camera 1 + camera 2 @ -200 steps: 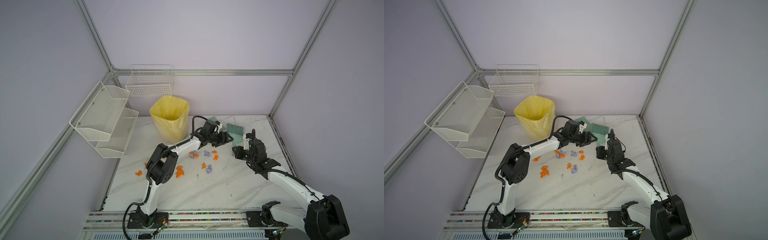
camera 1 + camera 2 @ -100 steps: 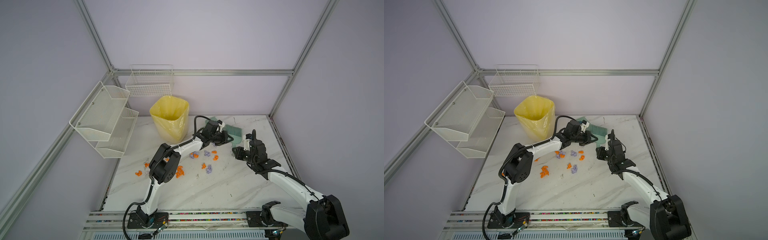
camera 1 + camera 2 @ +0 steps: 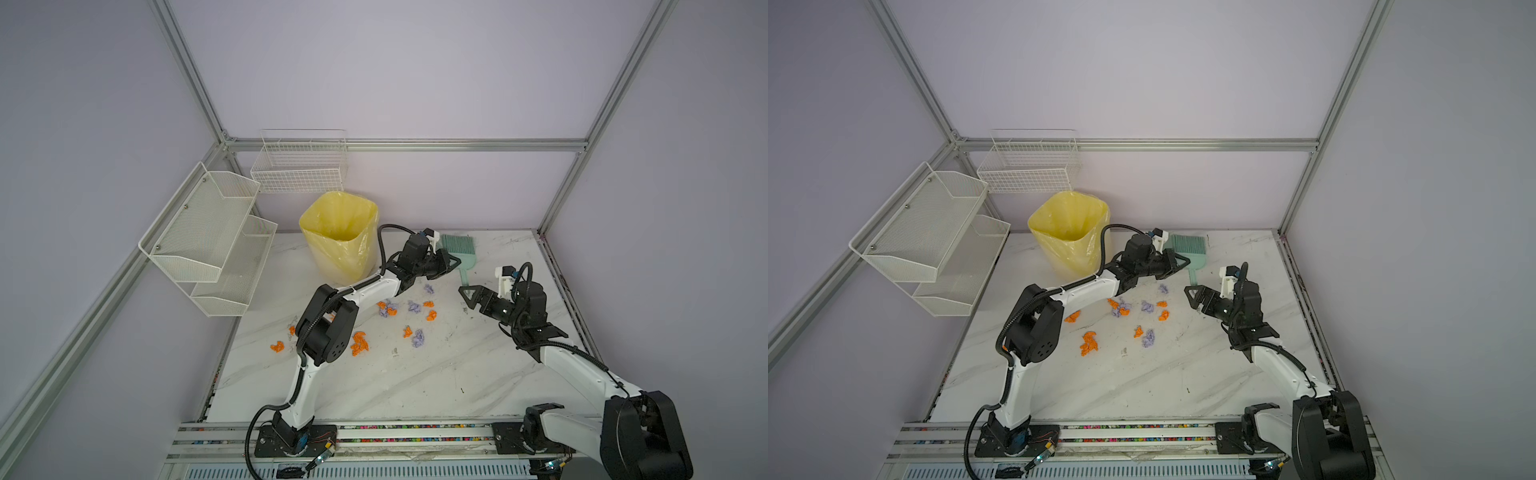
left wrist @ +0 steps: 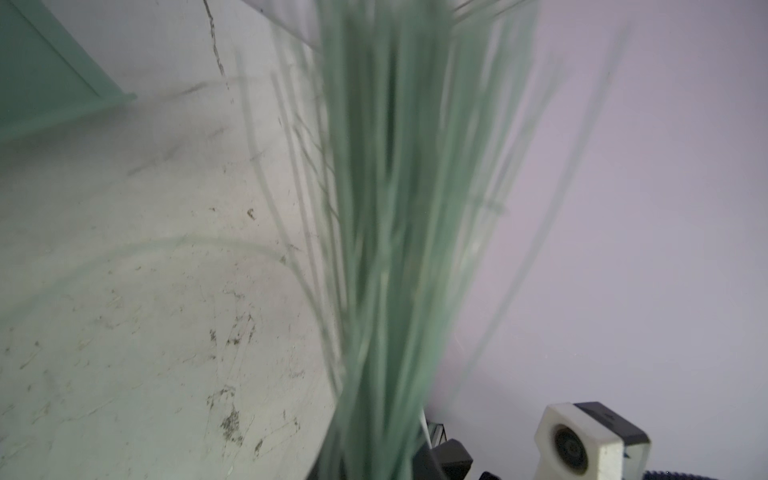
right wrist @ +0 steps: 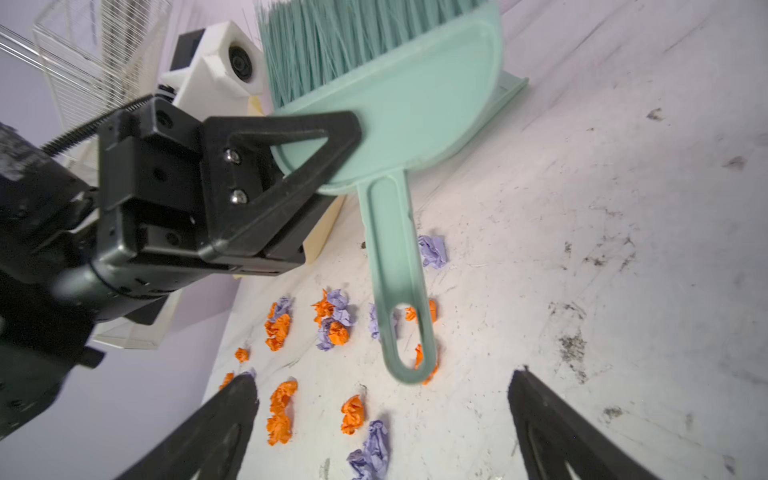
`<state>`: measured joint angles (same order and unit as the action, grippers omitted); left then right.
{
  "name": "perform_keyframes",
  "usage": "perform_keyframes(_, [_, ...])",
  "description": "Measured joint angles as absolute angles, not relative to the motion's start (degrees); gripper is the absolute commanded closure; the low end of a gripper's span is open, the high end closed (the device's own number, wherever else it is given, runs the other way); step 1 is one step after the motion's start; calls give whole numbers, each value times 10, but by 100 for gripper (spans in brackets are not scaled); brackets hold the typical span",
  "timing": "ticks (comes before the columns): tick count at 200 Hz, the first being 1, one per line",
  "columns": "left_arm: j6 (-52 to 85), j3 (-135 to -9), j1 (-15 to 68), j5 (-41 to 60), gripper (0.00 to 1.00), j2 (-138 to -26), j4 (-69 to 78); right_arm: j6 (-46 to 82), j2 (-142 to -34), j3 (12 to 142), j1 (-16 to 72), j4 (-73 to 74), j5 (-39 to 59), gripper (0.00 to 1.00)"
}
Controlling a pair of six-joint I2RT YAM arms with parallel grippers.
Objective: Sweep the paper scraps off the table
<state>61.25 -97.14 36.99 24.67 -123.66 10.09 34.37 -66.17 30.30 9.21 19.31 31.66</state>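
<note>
The brush's bristles should stay free to sweep paper scraps, so the robot's right gripper should next grab the brush by its handle [image 3: 464, 276] [image 5: 397, 252], with the fingers on the handle's broad flat faces.
Orange and lilac paper scraps [image 3: 415, 307] [image 3: 1147, 307] [image 5: 332, 320] lie scattered over the middle of the white marble-look table [image 3: 415, 386] [image 3: 1142, 386]. A mint-green hand brush [image 3: 457, 246] [image 3: 1187, 245] [image 5: 415, 104] hangs above the far part of the table. My left gripper [image 3: 451, 262] [image 3: 1180, 262] is shut on the brush head, as the right wrist view shows. Blurred bristles [image 4: 386, 208] fill the left wrist view. My right gripper [image 3: 467, 296] [image 3: 1194, 296] [image 5: 382, 376] is open just short of the handle's end, holding nothing.
A yellow-lined bin [image 3: 338, 237] [image 3: 1069, 232] stands at the back, left of the brush. White mesh shelves [image 3: 208, 232] and a wire basket [image 3: 299, 166] hang on the left and back walls. A mint-green dustpan edge [image 5: 511, 87] [image 4: 41, 83] lies behind the brush.
The left gripper has closed on the brush head. The right gripper has opened, let go of the handle and drawn back a little.
</note>
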Motion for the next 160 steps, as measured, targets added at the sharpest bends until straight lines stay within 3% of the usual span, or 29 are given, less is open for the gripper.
perform_keyframes(79, [737, -891, 342, 247, 100, -1228, 331, 563, -757, 306, 70, 481, 416, 7])
perform_keyframes(144, [765, -861, 349, 248, 100, -1227, 458, 611, -783, 333, 70, 549, 414, 27])
perform_keyframes(160, [772, -855, 353, 248, 100, -1227, 478, 614, -785, 336, 70, 556, 411, 41])
